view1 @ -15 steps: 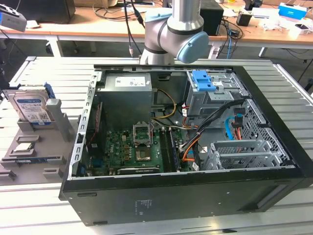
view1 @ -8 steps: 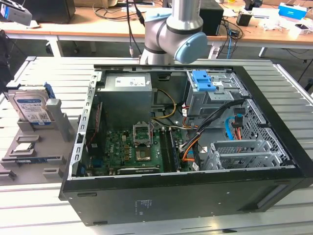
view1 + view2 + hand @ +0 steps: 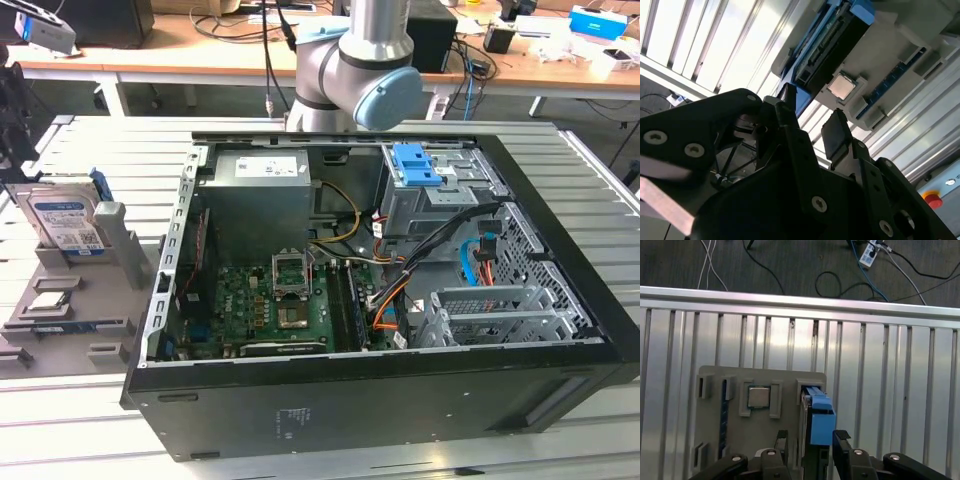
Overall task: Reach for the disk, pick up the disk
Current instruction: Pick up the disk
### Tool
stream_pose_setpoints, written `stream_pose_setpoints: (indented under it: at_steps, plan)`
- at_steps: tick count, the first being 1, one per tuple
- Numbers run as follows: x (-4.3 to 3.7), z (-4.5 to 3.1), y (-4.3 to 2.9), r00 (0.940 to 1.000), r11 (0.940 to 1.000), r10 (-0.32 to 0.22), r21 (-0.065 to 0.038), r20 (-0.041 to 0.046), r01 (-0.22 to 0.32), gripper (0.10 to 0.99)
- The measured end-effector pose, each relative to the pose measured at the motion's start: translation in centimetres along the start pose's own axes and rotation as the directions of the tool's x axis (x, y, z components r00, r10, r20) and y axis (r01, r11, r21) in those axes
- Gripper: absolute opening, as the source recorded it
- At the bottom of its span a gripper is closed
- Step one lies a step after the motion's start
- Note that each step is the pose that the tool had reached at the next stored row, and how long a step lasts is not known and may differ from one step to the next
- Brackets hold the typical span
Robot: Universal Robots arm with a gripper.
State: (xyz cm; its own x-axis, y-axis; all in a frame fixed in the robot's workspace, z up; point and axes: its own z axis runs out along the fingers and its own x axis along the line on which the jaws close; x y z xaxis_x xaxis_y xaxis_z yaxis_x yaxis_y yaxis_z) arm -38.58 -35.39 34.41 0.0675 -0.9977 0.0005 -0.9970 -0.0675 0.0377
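My gripper should next grab the disk by its blue-railed edge to lift the disk out of the grey holder.
The disk stands on edge in a grey holder at the exterior view's left, its blue-and-white label facing out and a blue rail along its side. In the first wrist view the disk shows edge-on with its blue rail up. My gripper is open, with one black finger on each side of the disk's end. I see no contact between the fingers and the disk. In the second wrist view the gripper points at the disk, and its pads stand apart.
A square silver chip sits in a slot of the holder next to the disk. The holder lies on a ribbed metal table. An open computer case takes up the middle of the table. Cables lie on the floor.
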Motion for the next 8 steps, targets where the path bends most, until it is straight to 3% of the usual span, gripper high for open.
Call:
stream_pose_setpoints:
  at_steps: [7,8]
  plan:
    - [-0.09,1.45,-0.04,1.0,1.0,0.0,-0.003,-0.0009,0.0,0.482]
    - [-0.2,1.65,-0.07,1.0,1.0,0.0,0.001,-0.0001,0.0,0.482]
